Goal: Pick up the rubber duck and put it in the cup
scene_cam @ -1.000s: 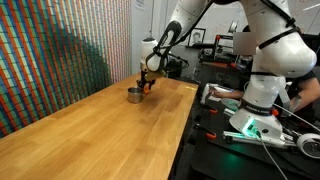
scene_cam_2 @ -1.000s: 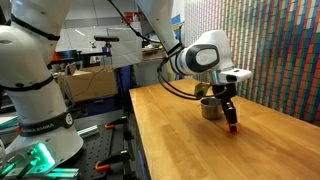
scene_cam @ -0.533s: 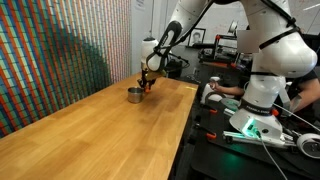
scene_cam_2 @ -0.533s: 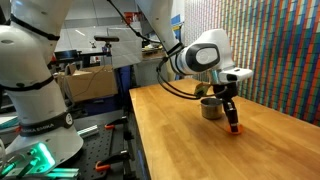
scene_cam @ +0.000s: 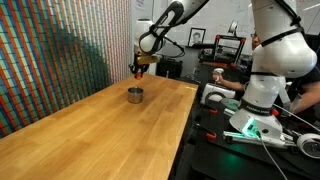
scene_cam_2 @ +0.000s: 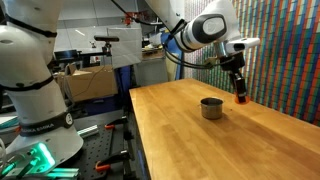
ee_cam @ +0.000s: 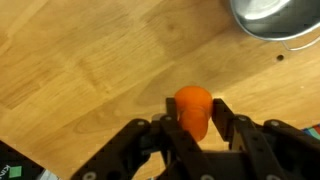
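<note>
The robot needs to move the orange rubber duck [ee_cam: 193, 108] about 11 cm across, over the grey metal cup, before its gripper opens. The duck is above bare table, so it would miss the grey metal cup if the gripper opened now.
The orange rubber duck [ee_cam: 193, 108] sits clamped between my gripper's [ee_cam: 194, 112] two black fingers in the wrist view. In both exterior views it shows as a tiny orange blob [scene_cam: 138, 70] [scene_cam_2: 241, 98] at the fingertips, raised well above the table. The grey metal cup [scene_cam: 134, 95] [scene_cam_2: 211, 107] stands on the wooden table, below and a little to the side of the gripper. In the wrist view the cup's shiny rim [ee_cam: 275, 18] is at the top right corner.
The long wooden table [scene_cam: 90, 130] [scene_cam_2: 210, 145] runs beside a colourful patterned wall [scene_cam: 50, 50]. My own arm's white base with a green light [scene_cam: 262, 100] and workbench clutter stand past the table's edge. A cardboard box [scene_cam_2: 85, 85] sits behind.
The gripper has risen from table level beside the cup to well above it, carrying the duck up with it. The cup has not moved.
</note>
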### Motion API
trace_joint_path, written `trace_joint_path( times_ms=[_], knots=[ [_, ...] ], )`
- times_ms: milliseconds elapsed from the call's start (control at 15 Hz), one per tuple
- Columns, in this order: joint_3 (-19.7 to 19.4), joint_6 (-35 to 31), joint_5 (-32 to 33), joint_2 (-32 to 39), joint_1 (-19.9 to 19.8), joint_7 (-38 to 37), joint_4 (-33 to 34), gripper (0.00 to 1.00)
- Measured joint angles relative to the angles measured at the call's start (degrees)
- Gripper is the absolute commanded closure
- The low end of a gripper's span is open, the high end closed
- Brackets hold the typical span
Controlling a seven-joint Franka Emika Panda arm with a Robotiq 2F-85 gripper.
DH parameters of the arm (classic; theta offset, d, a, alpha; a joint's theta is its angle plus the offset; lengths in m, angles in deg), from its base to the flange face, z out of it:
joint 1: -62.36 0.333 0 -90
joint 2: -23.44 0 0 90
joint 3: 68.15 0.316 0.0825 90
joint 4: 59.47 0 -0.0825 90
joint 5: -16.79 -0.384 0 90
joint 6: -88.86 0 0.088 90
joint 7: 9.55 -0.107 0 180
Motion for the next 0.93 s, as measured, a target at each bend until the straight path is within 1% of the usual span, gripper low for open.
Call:
trace_joint_path(
  times_ms=[200, 400, 467, 533, 600, 733, 867, 933],
  knots=[
    [3.46, 4.61, -1.55, -3.19, -1.12, 0.02, 1.04, 0.84],
    [7.15, 7.04, -3.85, -4.76, -1.83, 0.02, 0.81, 0.84],
    [8.15, 7.33, -4.35, -4.93, -1.88, 0.02, 0.67, 0.78],
    [9.04, 7.4, -4.56, -4.96, -1.89, 0.02, 0.43, 0.34],
    [9.76, 7.4, -4.58, -4.95, -1.9, 0.02, 0.04, 0.32],
    [10.78, 7.49, -4.58, -4.86, -1.91, 0.02, -1.0, 0.19],
    [11.34, 8.17, -4.58, -4.63, -1.91, 0.02, -2.04, 0.04],
    [11.47, 8.64, -4.58, -4.46, -1.91, 0.02, -2.41, 0.0]
  ],
)
